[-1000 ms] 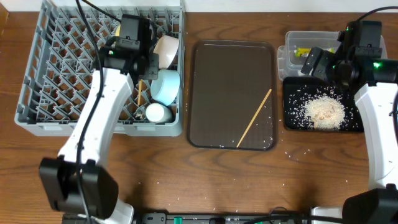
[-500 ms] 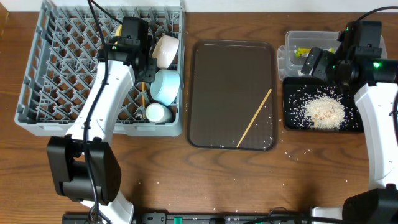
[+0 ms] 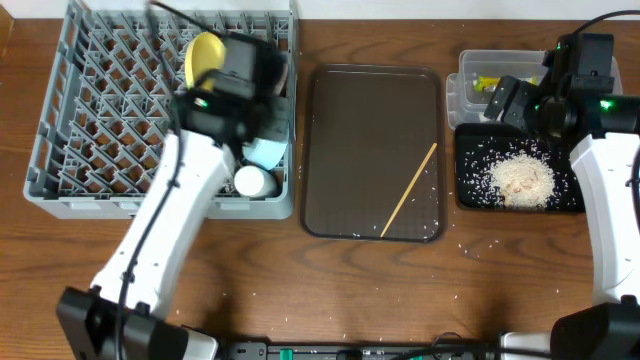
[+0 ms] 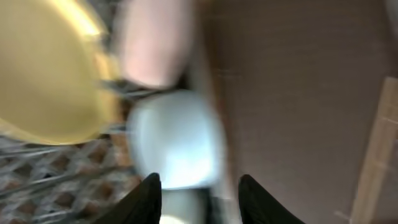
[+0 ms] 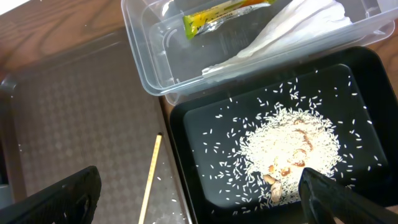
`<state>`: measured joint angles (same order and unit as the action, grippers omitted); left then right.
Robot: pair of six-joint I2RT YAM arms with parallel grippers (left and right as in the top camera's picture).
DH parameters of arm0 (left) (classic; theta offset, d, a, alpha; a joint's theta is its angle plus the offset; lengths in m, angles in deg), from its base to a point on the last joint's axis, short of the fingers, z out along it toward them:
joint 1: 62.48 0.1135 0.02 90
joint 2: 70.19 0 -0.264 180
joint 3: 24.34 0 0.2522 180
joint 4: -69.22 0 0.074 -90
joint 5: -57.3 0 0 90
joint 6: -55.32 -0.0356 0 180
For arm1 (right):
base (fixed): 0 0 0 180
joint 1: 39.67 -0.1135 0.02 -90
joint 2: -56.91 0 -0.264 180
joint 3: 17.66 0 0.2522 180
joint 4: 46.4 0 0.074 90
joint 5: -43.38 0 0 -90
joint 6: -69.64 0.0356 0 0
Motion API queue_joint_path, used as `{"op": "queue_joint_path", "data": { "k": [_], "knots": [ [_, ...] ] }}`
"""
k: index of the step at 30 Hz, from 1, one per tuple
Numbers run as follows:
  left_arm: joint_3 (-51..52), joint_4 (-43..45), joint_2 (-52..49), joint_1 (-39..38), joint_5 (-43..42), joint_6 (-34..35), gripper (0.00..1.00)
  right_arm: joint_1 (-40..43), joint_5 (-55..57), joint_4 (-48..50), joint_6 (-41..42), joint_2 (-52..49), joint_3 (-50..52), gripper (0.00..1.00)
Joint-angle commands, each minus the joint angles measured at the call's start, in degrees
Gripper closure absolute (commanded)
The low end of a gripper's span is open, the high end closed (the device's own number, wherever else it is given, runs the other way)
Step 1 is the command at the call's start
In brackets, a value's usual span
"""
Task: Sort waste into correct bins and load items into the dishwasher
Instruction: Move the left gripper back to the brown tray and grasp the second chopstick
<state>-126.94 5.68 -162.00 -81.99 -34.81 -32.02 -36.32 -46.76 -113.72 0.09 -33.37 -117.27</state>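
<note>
The left gripper grips the wooden chopstick by the middle of its body (image 3: 409, 190) next, to load it into the grey dish rack (image 3: 90, 120).
My left gripper (image 3: 264, 108) is open and empty above the right side of the grey dish rack (image 3: 90, 120); its view is blurred by motion. The rack holds the yellow plate (image 3: 203, 55), the light blue bowl (image 3: 268, 153) and the small white cup (image 3: 253, 181). The left wrist view shows the plate (image 4: 43, 68), the white bowl (image 4: 155, 37) and the blue bowl (image 4: 177, 137). One chopstick (image 3: 408, 190) lies on the brown tray. My right gripper (image 5: 199, 202) is open and empty over the black tray (image 5: 360, 81), which holds rice (image 5: 286, 146). The clear tub (image 5: 146, 59) holds the wrapper (image 5: 227, 14) and the napkin (image 5: 292, 28).
The dark brown serving tray (image 3: 370, 120) lies between the rack and the bins. Loose rice grains are scattered on it and on the wooden table (image 3: 400, 290) in front. The clear tub (image 3: 470, 85) sits just behind the black tray (image 3: 470, 160).
My left arm has swung right and toward the front over the rack, which uncovers the yellow plate and hides the white bowl. The right arm has not moved.
</note>
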Motion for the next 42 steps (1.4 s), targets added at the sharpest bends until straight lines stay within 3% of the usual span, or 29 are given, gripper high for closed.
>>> {"op": "queue_joint_path", "data": {
  "k": [1,10,18,42],
  "knots": [
    [0.7,-0.8,-1.5,-7.3,-5.0,6.3,0.58,-0.7,0.6,0.0,0.7,-0.1,-0.3,0.01],
    [3.2,4.9,-12.4,-22.2,-4.8,8.6,0.57,-0.7,0.6,0.0,0.7,-0.1,-0.3,0.01],
    [3.2,11.2,-21.5,-28.5,-4.8,8.6,0.57,-0.7,0.6,0.0,0.7,-0.1,-0.3,0.01],
    [3.2,20.5,-31.7,-29.9,-4.7,9.1,0.57,-0.7,0.6,0.0,0.7,-0.1,-0.3,0.01]
  ]
}}
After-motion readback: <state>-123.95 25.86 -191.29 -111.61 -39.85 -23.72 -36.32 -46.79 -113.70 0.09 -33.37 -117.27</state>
